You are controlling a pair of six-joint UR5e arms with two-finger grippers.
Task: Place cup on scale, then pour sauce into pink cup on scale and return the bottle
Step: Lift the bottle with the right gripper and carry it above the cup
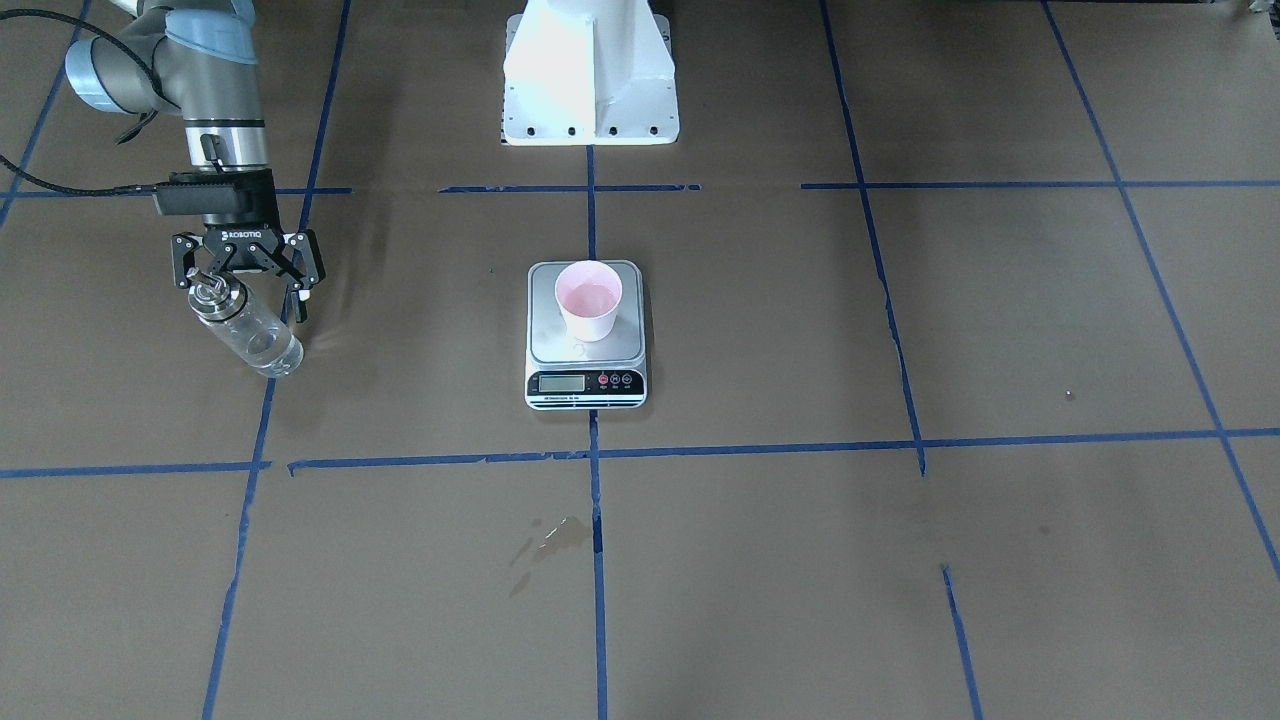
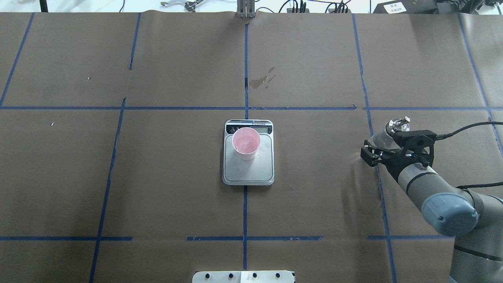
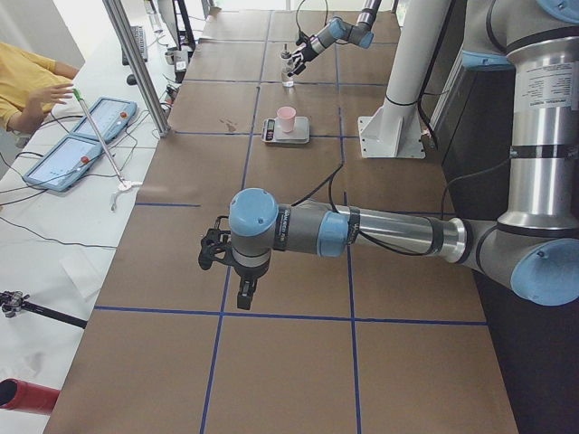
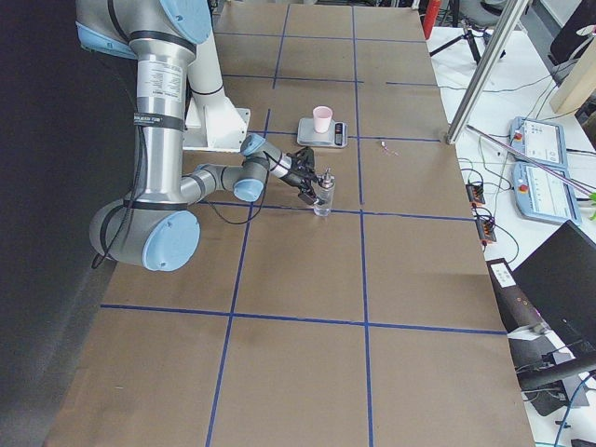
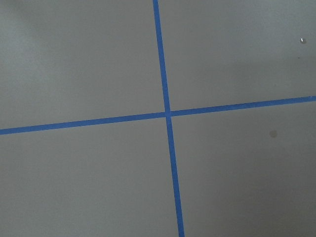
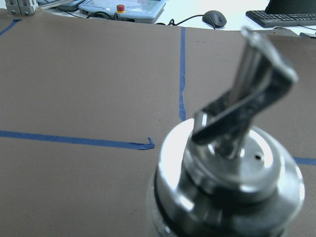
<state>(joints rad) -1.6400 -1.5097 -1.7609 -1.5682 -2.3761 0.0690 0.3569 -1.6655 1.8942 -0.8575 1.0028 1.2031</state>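
Observation:
The clear glass bottle's silver spout (image 1: 204, 278) should stay free to pour sauce, so my right gripper should next grab the bottle by its body below the cap (image 1: 246, 324).
The pink cup (image 1: 590, 298) stands upright on the scale (image 1: 620, 345) at the table's middle, its inside glossy; it also shows in the overhead view (image 2: 246, 142) on the scale (image 2: 251, 171). The clear glass bottle (image 1: 250, 335) with a silver spout cap stands upright on the table, far to the robot's right. My right gripper (image 1: 244, 292) is open, its fingers spread wide on either side of the bottle's neck, not touching it. The cap (image 6: 227, 187) fills the right wrist view. My left gripper (image 3: 222, 262) hovers over bare table far from the scale; I cannot tell its state.
A wet stain (image 1: 545, 540) marks the paper beyond the scale on the operators' side. The white robot pedestal (image 1: 590, 80) stands behind the scale. Blue tape lines grid the brown table. Tablets and cables lie on a side bench (image 3: 63, 154).

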